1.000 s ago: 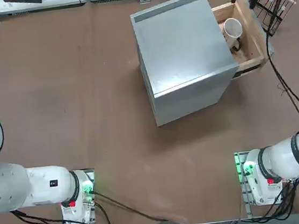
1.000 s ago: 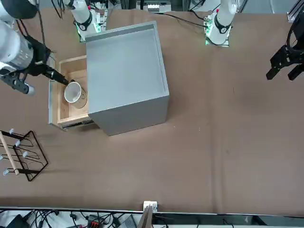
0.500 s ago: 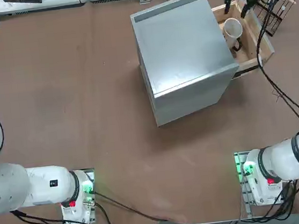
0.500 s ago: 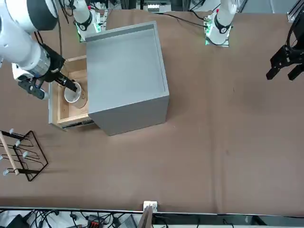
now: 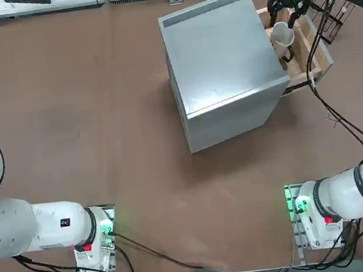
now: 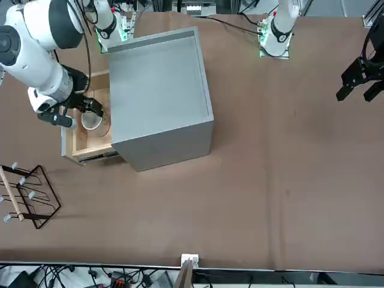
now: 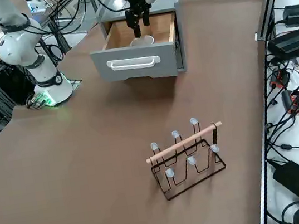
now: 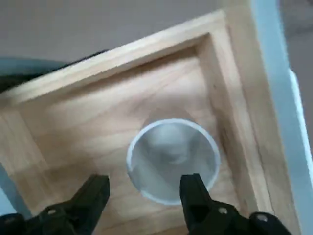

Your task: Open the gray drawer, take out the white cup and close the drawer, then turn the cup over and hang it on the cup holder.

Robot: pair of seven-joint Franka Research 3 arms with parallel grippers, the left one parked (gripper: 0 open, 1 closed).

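Next, my right gripper grabs the white cup by its rim (image 8: 211, 187). Then my right gripper takes the white cup out of the open gray drawer (image 8: 83, 122).
The gray drawer (image 7: 136, 63) is pulled out of its cabinet (image 5: 223, 65), showing its wooden inner sides (image 8: 117, 58). The white cup (image 8: 171, 159) stands in it, mouth up, also visible as the cup (image 5: 281, 33), the cup (image 6: 91, 122) and the cup (image 7: 142, 41). My right gripper (image 8: 145, 196) hangs open just above it, one finger over the cup's mouth and the other outside its rim; I cannot tell whether either touches. From other angles the gripper (image 5: 285, 18), (image 6: 93, 111), (image 7: 139, 26) sits over the drawer. The cup holder (image 7: 187, 154) stands apart on the table, nothing on it.
The cup holder (image 5: 333, 13) is just beyond the drawer's front panel, partly behind my arm's cable, and the holder (image 6: 24, 198) shows at the table's near corner from the front. The wooden drawer walls (image 5: 306, 36) closely surround the cup. Brown tabletop (image 5: 101, 119) spreads wide beside the cabinet.
My right gripper has shifted slightly near the cup and come down toward it. Its fingers have narrowed slightly. The cup and drawer have not moved.
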